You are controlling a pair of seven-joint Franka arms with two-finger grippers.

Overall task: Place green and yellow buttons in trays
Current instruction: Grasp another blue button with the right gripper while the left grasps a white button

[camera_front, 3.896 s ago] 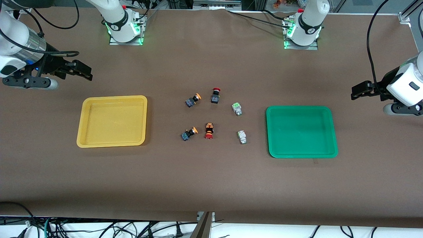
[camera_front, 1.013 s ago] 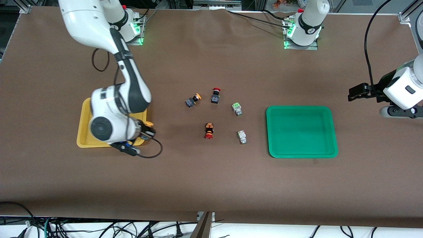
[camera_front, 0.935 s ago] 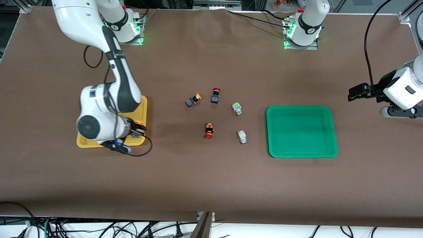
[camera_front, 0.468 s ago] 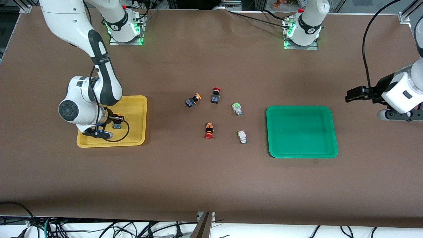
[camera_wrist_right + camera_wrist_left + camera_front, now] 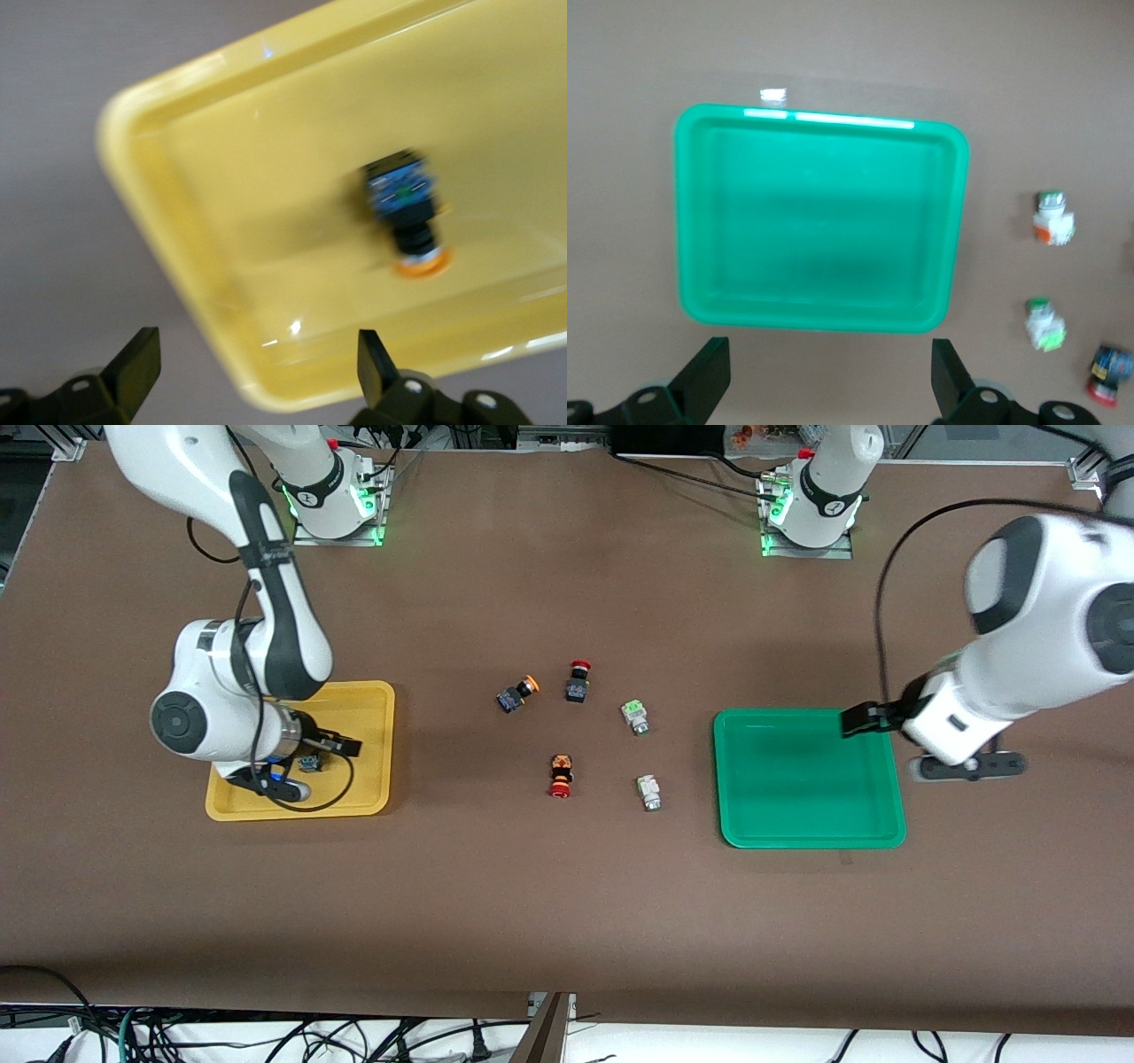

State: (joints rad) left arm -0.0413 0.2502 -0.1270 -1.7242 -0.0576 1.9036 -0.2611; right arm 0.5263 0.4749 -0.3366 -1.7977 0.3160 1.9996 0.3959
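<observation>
The left gripper needs to place the green button in the green tray, so it should next grab the button by its white body.
One yellow button lies on its side in the yellow tray; it also shows in the right wrist view, clear of my fingers. My right gripper is open and empty above that tray. The other yellow button and two green buttons lie on the table between the trays. My left gripper is open and empty over the edge of the green tray at the left arm's end. The left wrist view shows the tray holding nothing and both green buttons.
Two red-capped switches lie among the buttons, one beside the yellow button, one nearer the front camera. One of them shows in the left wrist view. The table is covered in brown cloth.
My right gripper has let go of the yellow button, which now lies in the yellow tray. My left arm has swung in from the table's end to over the green tray's edge.
</observation>
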